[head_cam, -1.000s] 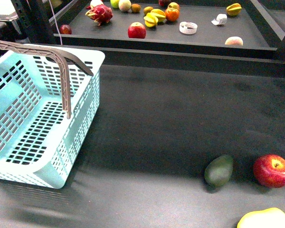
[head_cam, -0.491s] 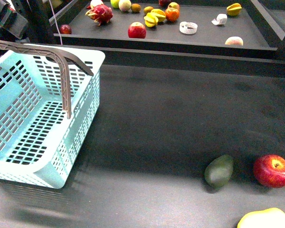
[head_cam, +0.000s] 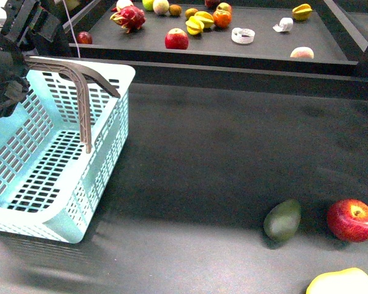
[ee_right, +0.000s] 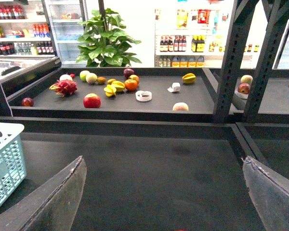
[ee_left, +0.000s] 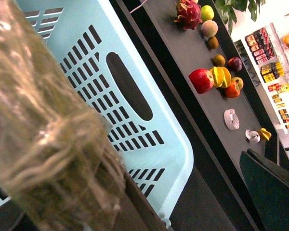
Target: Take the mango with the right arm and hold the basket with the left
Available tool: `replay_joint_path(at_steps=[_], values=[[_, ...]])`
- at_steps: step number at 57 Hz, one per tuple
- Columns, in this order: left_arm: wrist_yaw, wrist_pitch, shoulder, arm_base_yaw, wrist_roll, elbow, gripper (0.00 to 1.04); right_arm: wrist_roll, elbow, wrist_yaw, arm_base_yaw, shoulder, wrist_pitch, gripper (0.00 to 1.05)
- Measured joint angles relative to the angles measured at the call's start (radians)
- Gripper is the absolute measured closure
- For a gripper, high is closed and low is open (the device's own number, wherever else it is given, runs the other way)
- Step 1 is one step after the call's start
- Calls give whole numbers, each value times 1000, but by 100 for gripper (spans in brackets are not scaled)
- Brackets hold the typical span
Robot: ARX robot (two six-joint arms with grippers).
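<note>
My left gripper should hold the basket by its grey-brown handle (head_cam: 83, 92). Then the basket's open top (head_cam: 52, 144) stays free for the mango to go in.
The turquoise basket (head_cam: 61, 177) stands at the table's left with its grey-brown handle (head_cam: 83, 92) raised. My left gripper (head_cam: 5, 76) hangs open above the basket, at the raised handle's middle. In the left wrist view the handle (ee_left: 48, 144) is a brown blur close to the lens, the basket wall (ee_left: 120, 96) lies behind it, and one dark finger (ee_left: 272, 192) shows. The yellow mango (head_cam: 340, 283) lies at the front right edge, partly cut off. My right gripper (ee_right: 166, 202) is open above bare table, with nothing between its fingers; the mango is out of that view.
A dark green avocado-like fruit (head_cam: 283, 220) and a red apple (head_cam: 352, 220) lie just behind the mango. A raised back shelf (head_cam: 264, 52) carries several fruits, among them a dragon fruit (head_cam: 129, 17) and an apple (head_cam: 176, 38). Black posts (ee_right: 231, 57) flank the shelf.
My left gripper has come into the front view at the top left and moved right toward the basket's handle and rim. The basket and fruits have stayed put.
</note>
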Motion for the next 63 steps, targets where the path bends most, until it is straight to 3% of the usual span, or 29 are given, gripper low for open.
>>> replay_joint_path(at_steps=[4,20,34,63], values=[[3,-13,9,-5,-2,15,7,0,0,0,0,0,0,8],[45,-110,36,-23,13,79,61,0,0,0,0,0,0,8],[121,-132,8,-25,-16,58,95,0,0,0,0,0,0,8],[287,87,-369,-43,274,-379,97,0,0,0,0,0,0,8]])
